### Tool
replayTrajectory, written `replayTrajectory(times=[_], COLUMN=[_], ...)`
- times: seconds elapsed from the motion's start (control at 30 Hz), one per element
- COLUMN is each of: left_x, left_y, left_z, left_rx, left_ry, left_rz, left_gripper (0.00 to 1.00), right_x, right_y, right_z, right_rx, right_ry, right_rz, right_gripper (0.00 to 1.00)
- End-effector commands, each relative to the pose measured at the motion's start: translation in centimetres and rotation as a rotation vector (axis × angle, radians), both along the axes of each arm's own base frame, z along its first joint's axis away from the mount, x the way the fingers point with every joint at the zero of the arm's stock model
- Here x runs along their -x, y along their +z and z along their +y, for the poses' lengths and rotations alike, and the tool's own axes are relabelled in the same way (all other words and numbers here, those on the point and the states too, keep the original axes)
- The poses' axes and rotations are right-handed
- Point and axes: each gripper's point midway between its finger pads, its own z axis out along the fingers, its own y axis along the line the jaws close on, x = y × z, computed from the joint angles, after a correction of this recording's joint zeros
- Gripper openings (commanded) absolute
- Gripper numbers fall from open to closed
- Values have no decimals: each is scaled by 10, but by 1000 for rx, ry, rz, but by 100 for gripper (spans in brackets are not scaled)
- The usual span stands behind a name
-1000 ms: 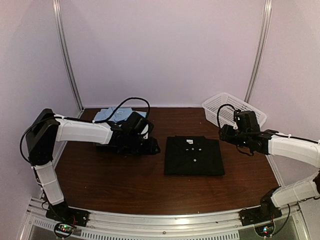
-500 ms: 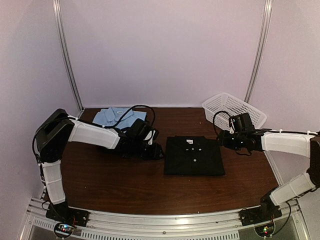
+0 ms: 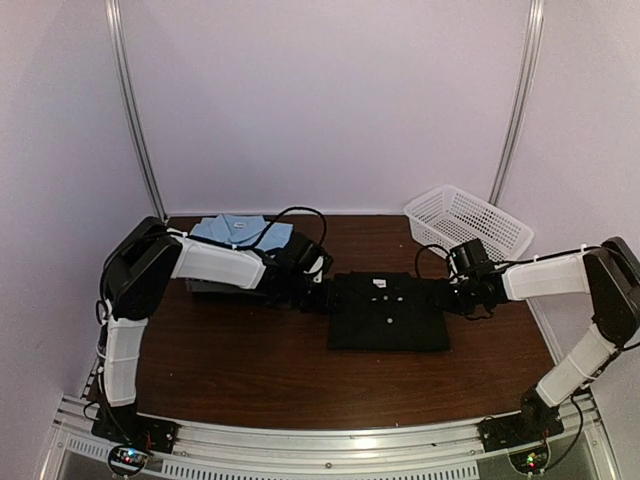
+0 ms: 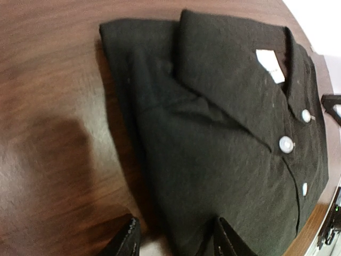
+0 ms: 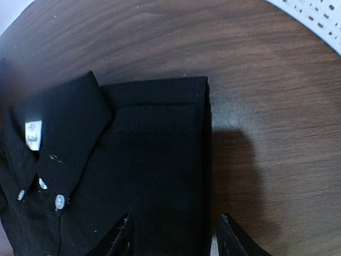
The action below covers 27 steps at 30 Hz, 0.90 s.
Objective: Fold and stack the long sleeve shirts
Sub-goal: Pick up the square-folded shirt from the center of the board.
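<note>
In the left wrist view, my left gripper's fingers stop above the shirt's edge, shadows beneath, so it lowers, before closing on that edge.
A black long sleeve shirt (image 3: 388,312) lies folded on the table's middle, collar and white buttons up. My left gripper (image 3: 318,294) is low at its left edge, open. In the left wrist view the left gripper (image 4: 176,241) straddles that edge of the shirt (image 4: 229,133), one finger over cloth, one over wood. My right gripper (image 3: 453,297) is at the right edge, open. In the right wrist view the right gripper (image 5: 176,237) spans the shirt's (image 5: 133,170) folded side. A light blue collared shirt (image 3: 238,231) tops a darker folded pile at back left.
A white mesh basket (image 3: 470,220) stands tilted at the back right corner; its rim (image 5: 319,21) shows in the right wrist view. Brown table wood (image 3: 250,370) lies in front of the shirts. Walls and metal posts close in the sides and back.
Both arms have come inward and down to the black shirt: the left from the pile at back left to its left edge, the right to its right edge. The right jaws narrowed slightly.
</note>
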Motion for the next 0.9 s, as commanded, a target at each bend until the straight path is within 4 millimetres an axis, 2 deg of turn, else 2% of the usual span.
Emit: replayTrajectory(times=[0.0, 0.3, 0.5, 0.67, 0.83, 0.87], left_x=[0, 4, 9, 10, 9, 8], left_y=[-19, -27, -37, -32, -13, -9], left_z=[4, -8, -18, -27, -37, -38], left_rx=[-55, -57, -41, -4, 44, 50], left_ry=[-5, -7, -17, -17, -21, -21], left_rz=[25, 71, 119, 148, 149, 145], left_gripper=[49, 47, 36, 22, 0, 0], right_x=[6, 12, 18, 21, 18, 18], right_y=[-21, -40, -40, -36, -21, -17], right_z=[1, 5, 7, 20, 34, 36], right_rx=[0, -13, -24, -80, -124, -134], right_ry=[25, 43, 61, 93, 120, 123], right_rz=[42, 83, 90, 89, 64, 57], right_gripper=[52, 49, 44, 28, 12, 8])
